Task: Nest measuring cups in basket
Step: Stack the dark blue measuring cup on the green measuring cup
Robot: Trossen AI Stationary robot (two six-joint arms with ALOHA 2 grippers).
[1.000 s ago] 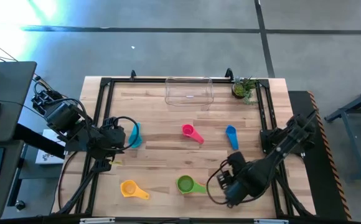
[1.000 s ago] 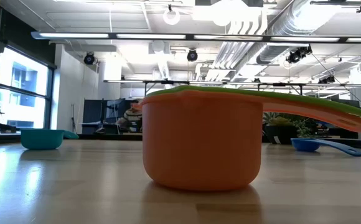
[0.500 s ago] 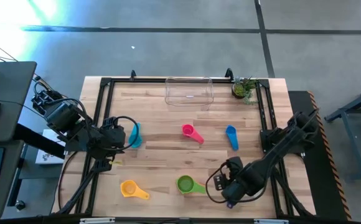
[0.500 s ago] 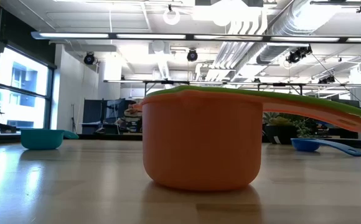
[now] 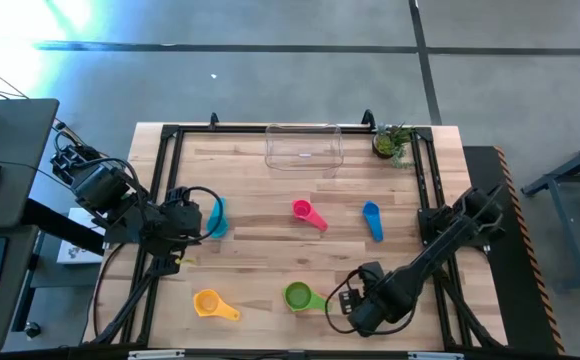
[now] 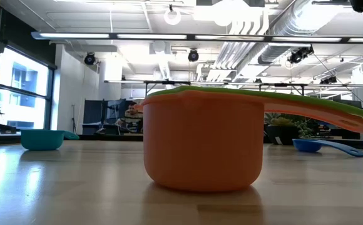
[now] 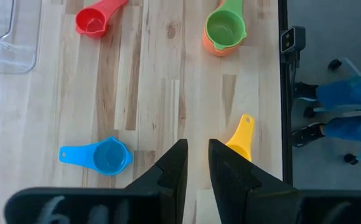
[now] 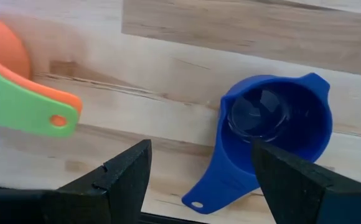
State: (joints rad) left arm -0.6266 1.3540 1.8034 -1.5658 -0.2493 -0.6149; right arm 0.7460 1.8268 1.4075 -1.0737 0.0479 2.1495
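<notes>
My right gripper should move lower before it closes on the dark blue cup's rim (image 8: 221,138). Its fingers are above the cup's rim, and one finger is over wood.
A green cup nested in an orange one (image 5: 297,296) stands near the table's near edge and fills the low view (image 6: 200,144). My right gripper (image 5: 355,312) hovers just right of it, open (image 8: 199,149), looking down on a dark blue cup (image 8: 274,121) on the wood and the green handle (image 8: 18,102). Loose on the table lie a teal cup (image 5: 217,215), a pink cup (image 5: 308,213), a light blue cup (image 5: 372,220) and a yellow cup (image 5: 213,304). The clear basket (image 5: 304,147) stands at the far edge. My left gripper (image 5: 188,222) waits by the teal cup, partly open.
A small potted plant (image 5: 392,142) stands at the far right corner beside the basket. A black frame (image 5: 170,135) borders the table. Bare wood stretches between the basket and the scattered cups. A person's blue-clad legs (image 7: 345,112) show beyond the table's edge in the left wrist view.
My right gripper has moved toward the table's left and slightly toward the near edge, coming down lower. The cups have stayed where they were.
</notes>
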